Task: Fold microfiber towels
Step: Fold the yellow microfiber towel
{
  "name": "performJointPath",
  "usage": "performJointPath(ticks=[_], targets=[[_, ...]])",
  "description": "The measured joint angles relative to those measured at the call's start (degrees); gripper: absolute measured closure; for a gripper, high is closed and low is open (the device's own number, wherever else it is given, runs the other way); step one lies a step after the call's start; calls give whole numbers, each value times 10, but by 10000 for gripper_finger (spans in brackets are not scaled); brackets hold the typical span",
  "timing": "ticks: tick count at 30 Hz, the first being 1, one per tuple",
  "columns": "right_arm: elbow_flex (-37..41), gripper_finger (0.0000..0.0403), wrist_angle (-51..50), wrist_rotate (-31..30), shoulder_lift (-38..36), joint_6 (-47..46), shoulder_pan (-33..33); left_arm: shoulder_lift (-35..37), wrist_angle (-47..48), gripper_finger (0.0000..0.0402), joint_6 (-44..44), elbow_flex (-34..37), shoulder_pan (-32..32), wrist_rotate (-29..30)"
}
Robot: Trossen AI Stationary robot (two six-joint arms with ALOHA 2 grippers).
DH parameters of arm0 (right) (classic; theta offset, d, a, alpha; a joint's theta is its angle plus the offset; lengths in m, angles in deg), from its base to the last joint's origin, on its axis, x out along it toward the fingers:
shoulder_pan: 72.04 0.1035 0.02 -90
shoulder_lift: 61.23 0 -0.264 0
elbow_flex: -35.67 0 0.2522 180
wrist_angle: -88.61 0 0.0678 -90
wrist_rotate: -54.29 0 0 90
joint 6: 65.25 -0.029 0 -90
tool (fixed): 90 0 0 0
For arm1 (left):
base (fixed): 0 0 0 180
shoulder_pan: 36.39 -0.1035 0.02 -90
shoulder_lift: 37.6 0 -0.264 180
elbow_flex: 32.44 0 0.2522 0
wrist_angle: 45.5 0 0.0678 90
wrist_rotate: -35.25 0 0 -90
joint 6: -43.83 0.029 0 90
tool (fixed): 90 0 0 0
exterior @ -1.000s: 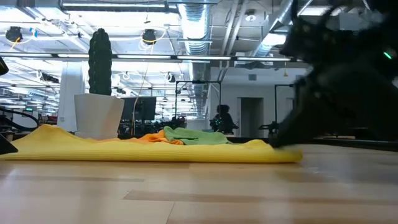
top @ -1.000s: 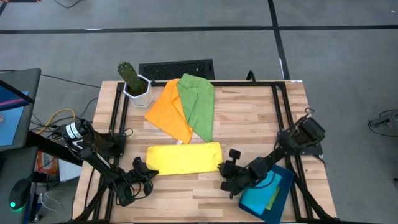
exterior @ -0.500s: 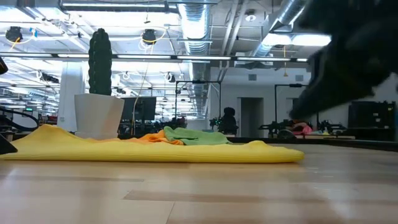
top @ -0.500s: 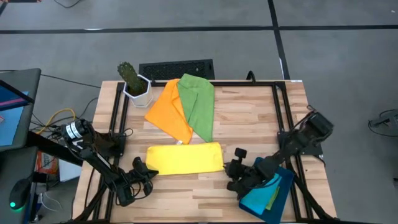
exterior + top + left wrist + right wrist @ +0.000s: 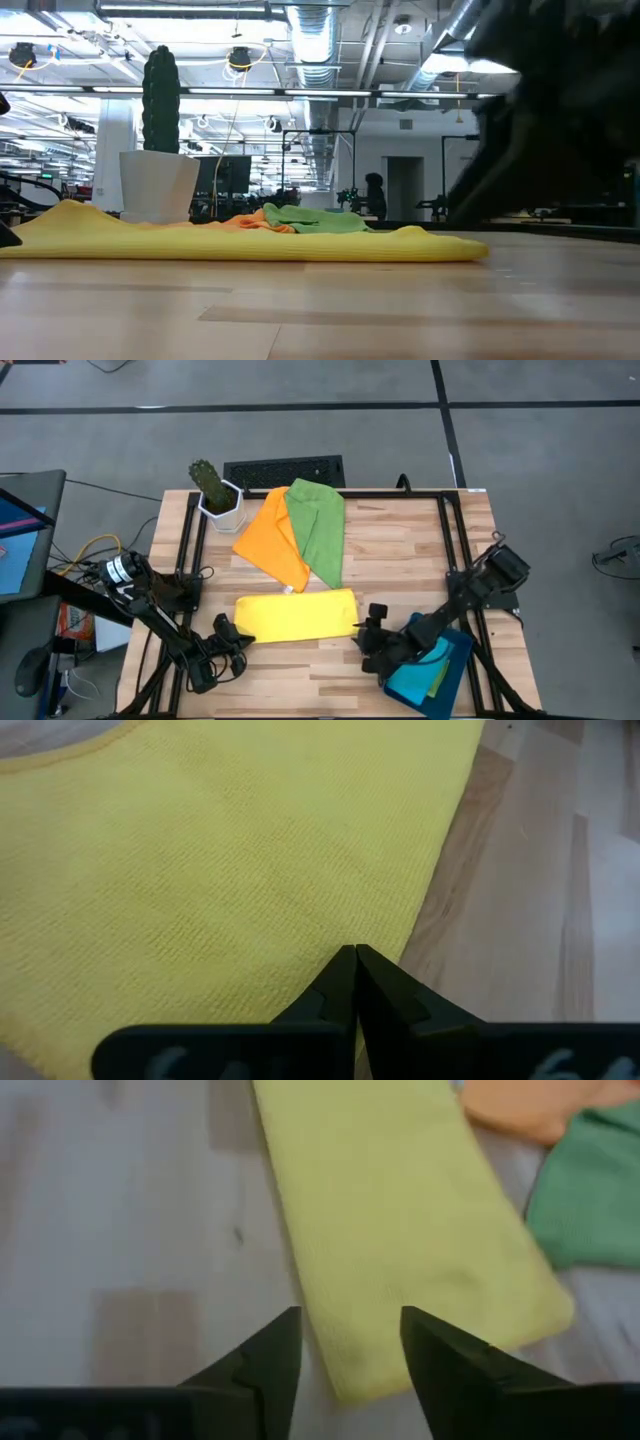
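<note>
The yellow towel (image 5: 296,615) needs to be folded further, so my right gripper should next pinch the towel by the edge of its short end (image 5: 352,617).
The yellow towel (image 5: 296,615) lies folded into a long strip near the table's front edge, flat on the wood. An orange towel (image 5: 270,540) and a green towel (image 5: 318,530) lie overlapping behind it. My left gripper (image 5: 236,639) is shut at the strip's left end, its tips (image 5: 353,960) at the cloth's edge. My right gripper (image 5: 366,631) stands open just above the strip's right end (image 5: 352,1376), which shows between its fingers without touching them. In the low view the strip (image 5: 250,243) lies flat, and its left end rises in a low hump. My left gripper's shut fingertips (image 5: 340,970) lie on the yellow towel right at its edge (image 5: 395,945), at the strip's left end, coming slanting down from the near left. Whether any cloth is caught between them I cannot tell. The towel lies on the table.
A potted cactus (image 5: 214,494) stands at the far left corner, with a black keyboard (image 5: 283,470) beyond the far edge. A teal tray (image 5: 432,672) sits at the near right corner, partly under my right arm. Black frame rails (image 5: 452,540) run along the table's sides. Bare wood (image 5: 400,555) lies right of the green towel.
My right gripper has come off the yellow towel's right end and risen a little, drawing toward the table's right edge and then coming back over that end. The towel has stayed flat where it was.
</note>
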Motion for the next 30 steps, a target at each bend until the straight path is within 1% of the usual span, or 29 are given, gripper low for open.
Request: performJointPath(ticks=[4,9,12,16,18,20,22,23,24,27,30], targets=[[0,194,6,6,39,-11,-4,0,1,401,0,0,-1,-6],[-4,205,10,9,62,-39,-8,1,1,401,-2,0,-1,-8],[-3,226,9,13,59,-41,-7,16,1,401,-17,0,-1,-12],[-3,268,9,23,54,-38,-5,72,14,401,2,-11,-7,-4],[-3,286,9,23,54,-37,-4,104,16,401,30,-18,-14,14],[-3,301,9,24,54,-36,-4,126,7,401,65,-26,-24,61],[-2,315,8,25,54,-36,-4,131,-26,401,114,-28,-44,109],[-2,323,8,26,54,-35,-4,129,-43,401,141,-28,-60,113],[-2,331,8,26,54,-35,-4,123,-66,401,170,-28,-77,110],[-2,353,8,25,54,-35,-4,89,-156,401,260,-27,-123,74],[-1,376,9,24,54,-34,-6,39,-267,401,351,-27,-156,1]])
